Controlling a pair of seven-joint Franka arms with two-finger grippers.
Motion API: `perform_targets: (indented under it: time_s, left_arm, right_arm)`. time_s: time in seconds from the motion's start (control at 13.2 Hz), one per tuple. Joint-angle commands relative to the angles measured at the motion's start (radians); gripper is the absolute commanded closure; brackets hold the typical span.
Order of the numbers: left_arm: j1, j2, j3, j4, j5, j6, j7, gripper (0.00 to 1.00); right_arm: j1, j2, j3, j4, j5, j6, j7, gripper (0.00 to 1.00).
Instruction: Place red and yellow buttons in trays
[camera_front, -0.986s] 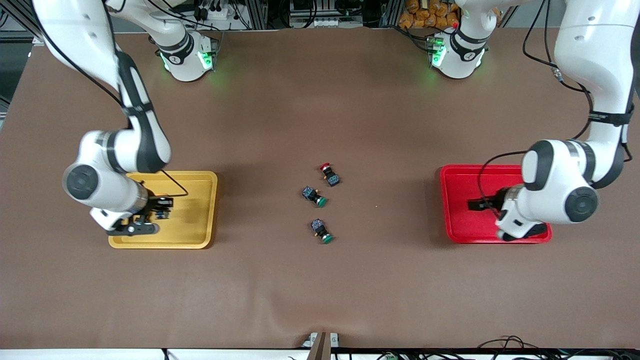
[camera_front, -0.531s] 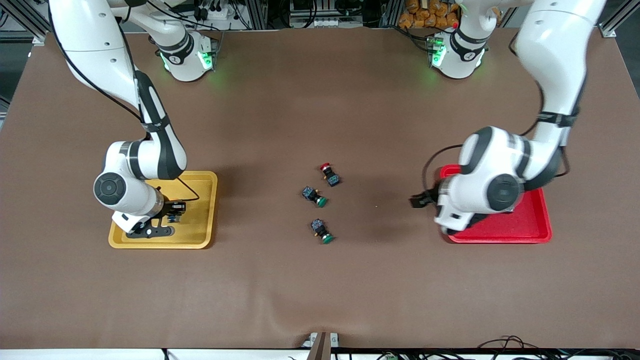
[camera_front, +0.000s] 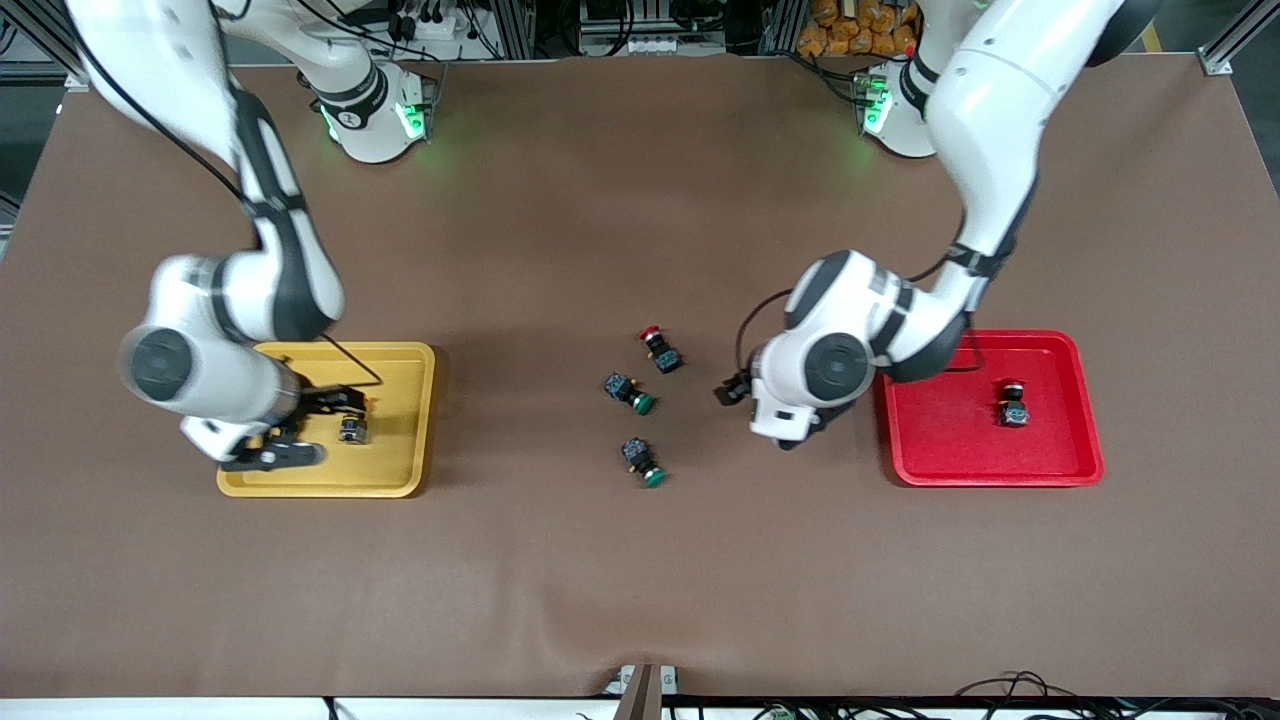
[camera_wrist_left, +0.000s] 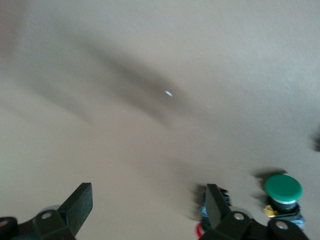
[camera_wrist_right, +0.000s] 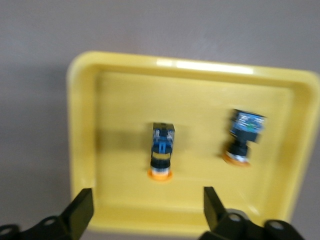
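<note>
My left gripper grabs the red-capped button by its black middle section (camera_front: 657, 344) next, to place it in the red tray (camera_front: 940, 462).
The yellow tray (camera_front: 405, 470) holds two orange-capped buttons, seen in the right wrist view (camera_wrist_right: 162, 150) (camera_wrist_right: 243, 135); the front view shows one (camera_front: 352, 430). My right gripper (camera_front: 303, 428) (camera_wrist_right: 145, 210) hangs open and empty over this tray. The red tray (camera_front: 940, 462) holds one red-capped button (camera_front: 1013, 408). Another red-capped button (camera_front: 660, 350) lies mid-table; in the left wrist view (camera_wrist_left: 199, 231) it is mostly hidden by a finger (camera_wrist_left: 216, 204). My left gripper (camera_front: 733, 390) (camera_wrist_left: 147, 210) is open and empty over the bare table between that button and the red tray.
Two green-capped buttons (camera_front: 630, 392) (camera_front: 643, 462) lie mid-table, nearer the front camera than the loose red button. One green-capped button (camera_wrist_left: 283, 192) shows in the left wrist view. The brown table (camera_front: 640, 580) is bare elsewhere.
The left arm swung from the red tray toward the middle buttons, uncovering a red button lying in the tray. The right gripper let go of an orange button in the yellow tray.
</note>
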Motion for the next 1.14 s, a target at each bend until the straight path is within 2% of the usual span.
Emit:
perform_targets:
  time_s: [0.0,0.23,0.46,0.53,0.99,1.06]
  left_arm:
    - [-0.077,0.058,0.014,0.034,-0.002,0.071,-0.1,0.0]
    - [-0.141,0.102,0.036,0.036,0.004,0.157,-0.171,0.0]
    - [-0.255,0.126,0.131,0.038,-0.002,0.206,-0.221,0.0]
    - [-0.275,0.13,0.142,0.038,-0.002,0.217,-0.229,0.0]
    - [-0.339,0.155,0.143,0.038,0.004,0.252,-0.306,0.0]
    - [-0.35,0.153,0.143,0.038,0.004,0.254,-0.307,0.0]
  right_arm:
    - [-0.047,-0.117,-0.003,0.079,0.0,-0.135,-0.026,0.0]
    - [-0.117,-0.211,-0.014,0.101,-0.005,-0.195,-0.148,0.0]
    - [-0.15,-0.285,-0.013,0.099,-0.02,-0.248,-0.165,0.0]
    - [-0.15,-0.294,-0.014,0.099,-0.025,-0.248,-0.162,0.0]
    - [-0.146,-0.343,-0.008,0.061,-0.074,-0.277,-0.162,0.0]
    - [-0.195,-0.361,0.03,0.04,-0.073,-0.278,-0.155,0.0]
